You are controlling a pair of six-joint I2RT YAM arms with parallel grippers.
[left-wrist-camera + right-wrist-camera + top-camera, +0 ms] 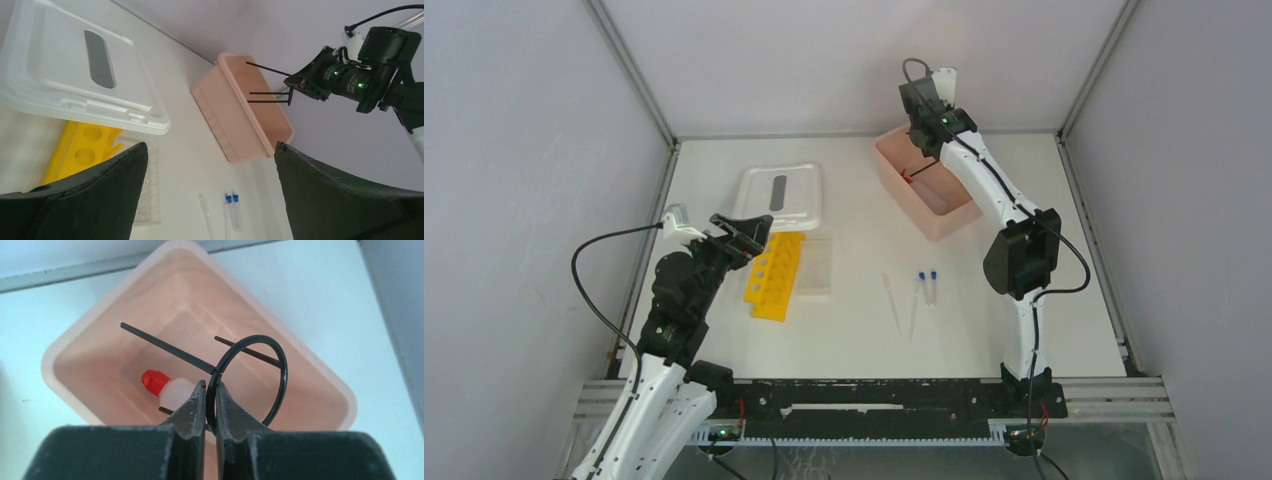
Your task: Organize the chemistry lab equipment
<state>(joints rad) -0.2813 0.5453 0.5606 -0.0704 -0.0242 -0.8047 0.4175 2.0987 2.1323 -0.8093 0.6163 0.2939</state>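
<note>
The black wire ring (278, 375) is still high above the bottom of the tub, so it would drop onto the squeeze bottle if my right gripper opened now. I should lower it about 9 cm and bring it about 3 cm back toward my base first, then let go.
My right gripper (211, 385) is shut on a black wire ring (278, 375) with straight legs, held over the pink tub (320, 369). A red-nozzled squeeze bottle (172, 389) lies inside the tub. My left gripper (211, 145) hangs open and empty above the table, near the yellow tube rack (776, 275) and the small clear grid rack (815, 266). Two blue-capped tubes (927, 285) and two thin droppers (891, 302) lie loose on the table between the arms.
The tub's white lid (780, 195) with a grey slot lies flat behind the yellow rack. The pink tub (946, 220) stands at the back right, with the right arm reaching over it. Grey walls close in the table on three sides.
</note>
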